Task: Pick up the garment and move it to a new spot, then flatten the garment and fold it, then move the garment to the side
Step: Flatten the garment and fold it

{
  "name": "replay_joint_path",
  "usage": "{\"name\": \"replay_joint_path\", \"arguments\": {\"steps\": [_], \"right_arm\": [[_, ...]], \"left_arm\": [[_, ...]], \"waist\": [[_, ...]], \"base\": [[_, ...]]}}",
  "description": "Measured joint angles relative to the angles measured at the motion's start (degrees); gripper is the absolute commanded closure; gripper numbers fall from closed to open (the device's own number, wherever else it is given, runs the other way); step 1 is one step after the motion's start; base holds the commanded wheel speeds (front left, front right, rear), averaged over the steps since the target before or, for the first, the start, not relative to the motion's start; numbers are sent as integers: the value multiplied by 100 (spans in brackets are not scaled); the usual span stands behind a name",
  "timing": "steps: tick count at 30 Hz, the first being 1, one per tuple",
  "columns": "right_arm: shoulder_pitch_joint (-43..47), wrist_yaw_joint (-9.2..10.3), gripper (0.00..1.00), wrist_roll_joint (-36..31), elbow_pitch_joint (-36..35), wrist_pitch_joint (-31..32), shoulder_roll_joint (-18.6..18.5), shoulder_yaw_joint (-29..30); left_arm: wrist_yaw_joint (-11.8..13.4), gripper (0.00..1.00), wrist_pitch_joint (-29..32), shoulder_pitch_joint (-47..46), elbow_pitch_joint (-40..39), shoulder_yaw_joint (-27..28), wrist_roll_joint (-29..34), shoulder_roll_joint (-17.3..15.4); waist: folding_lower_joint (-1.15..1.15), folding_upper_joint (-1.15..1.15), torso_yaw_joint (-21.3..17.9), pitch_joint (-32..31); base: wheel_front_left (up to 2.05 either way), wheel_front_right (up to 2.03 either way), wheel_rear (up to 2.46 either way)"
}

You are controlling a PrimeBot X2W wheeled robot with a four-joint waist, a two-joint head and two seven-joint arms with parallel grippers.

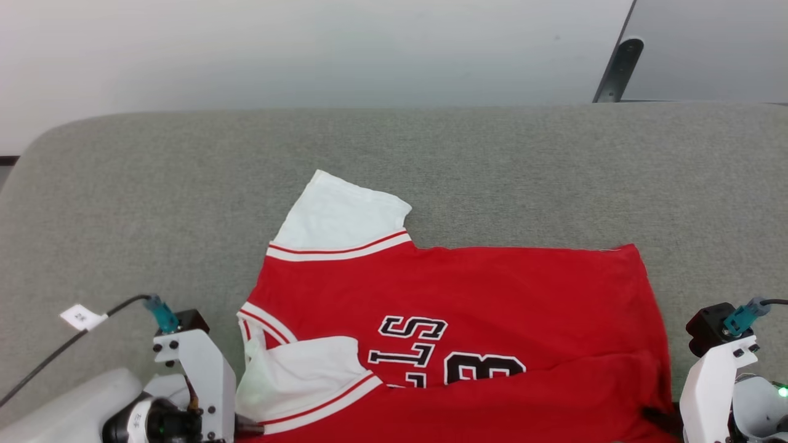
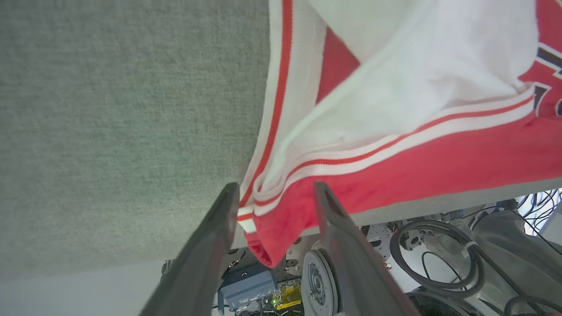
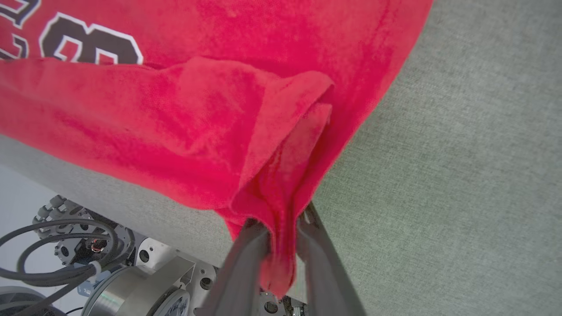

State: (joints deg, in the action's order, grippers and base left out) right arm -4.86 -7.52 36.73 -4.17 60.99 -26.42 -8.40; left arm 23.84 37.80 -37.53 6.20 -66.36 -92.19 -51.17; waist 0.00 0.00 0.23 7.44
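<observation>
The white sleeve point(image 1: 340, 215) is lying flat and loose on the grey surface. My left gripper needs to pinch it by its far cuff corner point(image 1: 319, 176) next.
The garment point(image 1: 462, 295), a red jersey with black white-edged lettering, striped trim and white fabric parts, lies spread on a grey cushioned surface point(image 1: 431, 160), its near side folded over and lying just short of the front edge. At the garment's striped near-left corner point(image 2: 263, 219), my left gripper point(image 2: 274, 186) stands open; the cloth hangs loose between the spread fingers. My right gripper point(image 3: 281, 217) is shut on a bunched red fold point(image 3: 281, 175) at the garment's near-right corner. In the head view both wrists sit low, left point(image 1: 197, 369) and right point(image 1: 714, 375).
The grey surface stretches wide to the left, right and back of the garment. A pale wall point(image 1: 246, 49) rises behind it, with a dark post point(image 1: 619, 67) at the upper right. Below the front edge are my base's cables and wheels point(image 2: 320, 281).
</observation>
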Motion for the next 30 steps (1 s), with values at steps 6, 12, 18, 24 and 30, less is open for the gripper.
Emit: {"name": "replay_joint_path", "arguments": {"steps": [6,12,18,24,30], "right_arm": [[-21,0,0,9,-51,-204,-46,14],[57,0,0,-35,-430,-873,-169,74],[58,1,0,-657,-984,-2722,-224,36],[-66,2,0,-2016,-1184,-5367,224,289],[-31,0,0,-2864,-1044,-6840,1090,444]], "left_arm": [[-65,0,-126,-186,16,153,77,-76],[-165,0,-588,-472,-131,443,332,-242],[-545,0,-1421,-930,-115,630,1090,-280],[-914,0,-2227,-1254,218,811,1591,-47],[-1225,0,-2488,-1556,636,895,1814,97]], "waist": [[0,0,-100,-23],[0,0,-208,-87],[0,0,-360,-109],[0,0,-577,-69],[0,0,-860,65]], "base": [[0,0,0],[0,0,0],[0,0,0],[0,0,0],[0,0,0]]}}
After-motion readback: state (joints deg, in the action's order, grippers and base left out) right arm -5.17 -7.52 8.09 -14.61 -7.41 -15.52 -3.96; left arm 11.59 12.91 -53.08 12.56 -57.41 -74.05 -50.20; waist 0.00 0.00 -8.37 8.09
